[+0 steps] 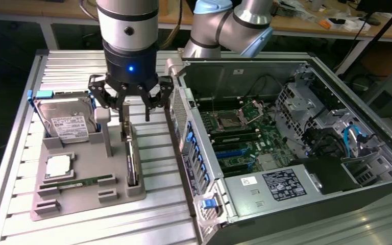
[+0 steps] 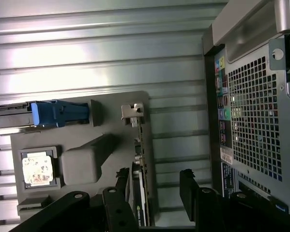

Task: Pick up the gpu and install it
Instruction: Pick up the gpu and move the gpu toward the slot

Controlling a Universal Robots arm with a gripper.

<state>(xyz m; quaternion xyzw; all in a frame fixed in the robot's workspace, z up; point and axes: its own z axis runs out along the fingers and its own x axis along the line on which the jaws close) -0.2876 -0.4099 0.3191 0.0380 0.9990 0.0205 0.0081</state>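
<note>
The GPU has bare components sticking out near the metal bracket (image 2: pixel 132 112), so my gripper needs to grab it by its flat black cooler section (image 2: pixel 139 198) next.
The gpu (image 1: pixel 130 155) stands on its edge in a slot of the grey holder tray (image 1: pixel 87 196), its metal end bracket (image 2: pixel 132 112) at the far end. My gripper (image 1: pixel 133 107) hangs just above the card's top edge, open, with nothing held. In the wrist view the gpu (image 2: pixel 141 169) runs between my gripper's (image 2: pixel 154 186) dark fingers (image 2: pixel 187 186), closer to one of them and apart from both. The open computer case (image 1: pixel 359 168) lies to the exterior view's right, with its green motherboard (image 1: pixel 247 140) exposed.
A hard drive (image 1: pixel 63 122) with a white label and blue clip (image 2: pixel 53 113) leans in the tray. A processor chip (image 1: pixel 58 166) and a narrow RAM stick (image 1: pixel 80 182) lie beside it. The case's perforated back wall (image 2: pixel 256 121) rises close to the gpu. Slatted metal table (image 1: pixel 162 224).
</note>
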